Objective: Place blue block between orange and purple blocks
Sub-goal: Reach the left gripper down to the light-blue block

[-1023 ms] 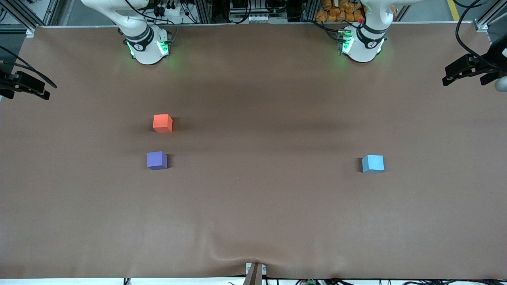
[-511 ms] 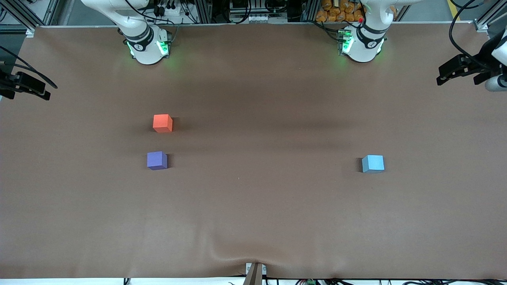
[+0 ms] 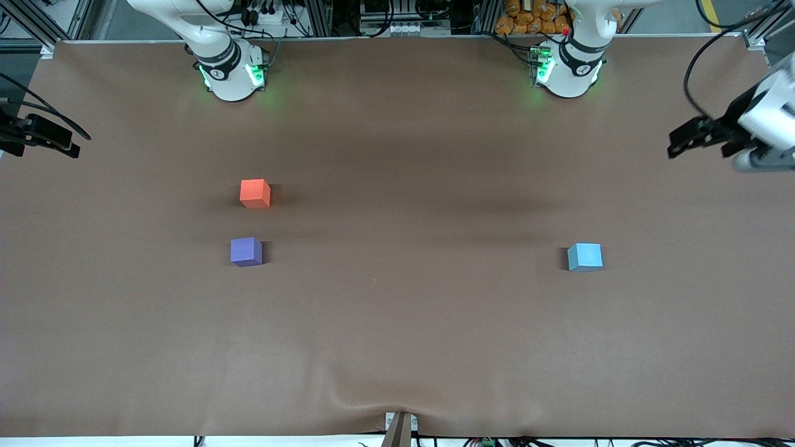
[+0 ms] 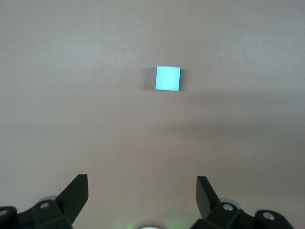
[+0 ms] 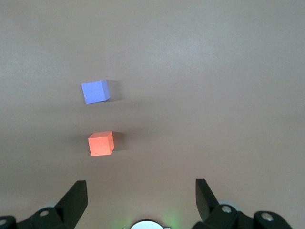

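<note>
The blue block (image 3: 585,257) should go between the orange and purple blocks, so my left gripper will grab it by its opposite sides next.
The blue block (image 3: 585,257) lies on the table toward the left arm's end; it also shows in the left wrist view (image 4: 168,78). The orange block (image 3: 255,193) and the purple block (image 3: 246,251) lie toward the right arm's end, the purple one nearer the front camera with a small gap between them; both show in the right wrist view, orange (image 5: 101,143) and purple (image 5: 96,91). My left gripper (image 3: 683,141) is open and empty, high over the table's edge at the left arm's end. My right gripper (image 3: 59,141) is open and empty at the right arm's end.
The brown table cover (image 3: 397,323) has a wrinkle at its front edge near a small mount (image 3: 399,428). The arm bases (image 3: 233,74) (image 3: 568,71) stand along the back edge.
My left gripper has moved inward over the table from the edge and a little lower in the front view. The right arm and all three blocks have not moved.
</note>
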Motion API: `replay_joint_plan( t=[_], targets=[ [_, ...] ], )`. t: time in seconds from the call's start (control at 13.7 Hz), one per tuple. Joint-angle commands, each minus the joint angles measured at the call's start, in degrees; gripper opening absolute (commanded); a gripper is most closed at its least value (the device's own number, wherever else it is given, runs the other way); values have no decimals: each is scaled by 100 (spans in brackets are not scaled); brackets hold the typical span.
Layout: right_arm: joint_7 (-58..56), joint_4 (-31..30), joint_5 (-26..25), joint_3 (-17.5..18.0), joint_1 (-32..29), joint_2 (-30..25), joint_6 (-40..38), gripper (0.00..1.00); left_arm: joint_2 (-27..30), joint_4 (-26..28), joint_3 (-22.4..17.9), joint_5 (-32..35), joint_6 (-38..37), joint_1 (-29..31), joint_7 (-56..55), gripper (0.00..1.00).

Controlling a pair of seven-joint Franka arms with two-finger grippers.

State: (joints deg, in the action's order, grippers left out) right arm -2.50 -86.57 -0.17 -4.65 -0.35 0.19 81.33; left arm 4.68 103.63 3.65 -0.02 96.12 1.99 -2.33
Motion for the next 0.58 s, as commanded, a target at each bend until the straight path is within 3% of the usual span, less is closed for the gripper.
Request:
replay_joint_plan(
  t=[0.0,0.15,0.51],
  targets=[
    [66,18,61,78,-115,-1,-56,100,130,1156,65,-24,1334,152,-93,100],
    [66,18,61,78,-115,16,-56,100,-238,1623,65,-24,2206,153,-93,100],
    [66,18,61,78,-123,34,-56,100,-1450,1696,127,-41,3202,3,-84,100]
  ],
)
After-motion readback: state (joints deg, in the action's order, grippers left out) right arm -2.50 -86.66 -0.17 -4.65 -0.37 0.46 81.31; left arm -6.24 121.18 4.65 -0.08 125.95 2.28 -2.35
